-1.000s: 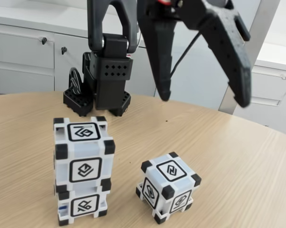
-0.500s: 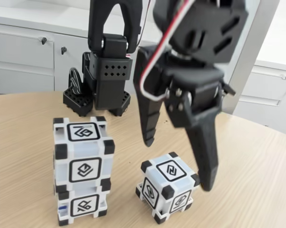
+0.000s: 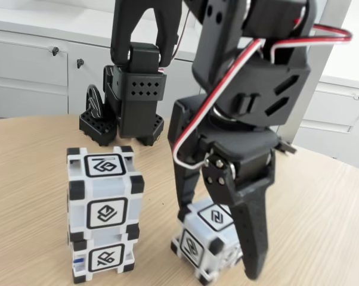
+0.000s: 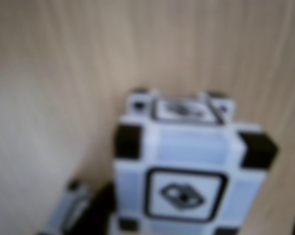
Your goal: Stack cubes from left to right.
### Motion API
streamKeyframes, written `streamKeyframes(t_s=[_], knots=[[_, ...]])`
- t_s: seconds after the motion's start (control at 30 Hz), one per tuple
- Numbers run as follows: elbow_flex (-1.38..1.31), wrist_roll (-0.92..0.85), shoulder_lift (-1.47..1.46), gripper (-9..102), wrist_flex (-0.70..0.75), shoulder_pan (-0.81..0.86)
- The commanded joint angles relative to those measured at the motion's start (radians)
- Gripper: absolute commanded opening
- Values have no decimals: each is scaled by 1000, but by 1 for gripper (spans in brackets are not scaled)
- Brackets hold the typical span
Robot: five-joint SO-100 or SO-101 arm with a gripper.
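The third cube needs to be stacked on the other two cubes, so my gripper should next grab it by its opposite sides.
Two cubes stand stacked at the left of the fixed view, the upper cube (image 3: pixel 105 190) resting on the lower cube (image 3: pixel 102 259). A third cube (image 3: pixel 204 237) sits alone on the wooden table (image 3: pixel 322 208) to their right. My gripper (image 3: pixel 218 245) is open and lowered over this lone cube, one black finger (image 3: pixel 185 190) behind its left side and the other finger (image 3: pixel 254 238) in front of its right side. I cannot tell whether either finger touches it. The blurred wrist view shows a cube (image 4: pixel 184 166) close below the camera.
The arm's black base (image 3: pixel 135 101) stands at the back of the table, behind the stack. White cabinets (image 3: pixel 24 65) line the wall beyond the rounded table edge. A small white and black piece (image 4: pixel 71 213) shows at the wrist view's lower left.
The gripper has come down from high above the table until its open fingers straddle the lone right cube. The stack has not moved.
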Motion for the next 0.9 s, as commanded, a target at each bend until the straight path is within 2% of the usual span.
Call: streamKeyframes(t_s=[0.0, 0.37, 0.6, 0.87], knots=[[-18, 14, 6, 37, -25, 3], [-15, -41, 5, 34, -26, 2], [-21, -135, 3, 34, -26, 2], [-25, -127, -32, 33, -28, 2]])
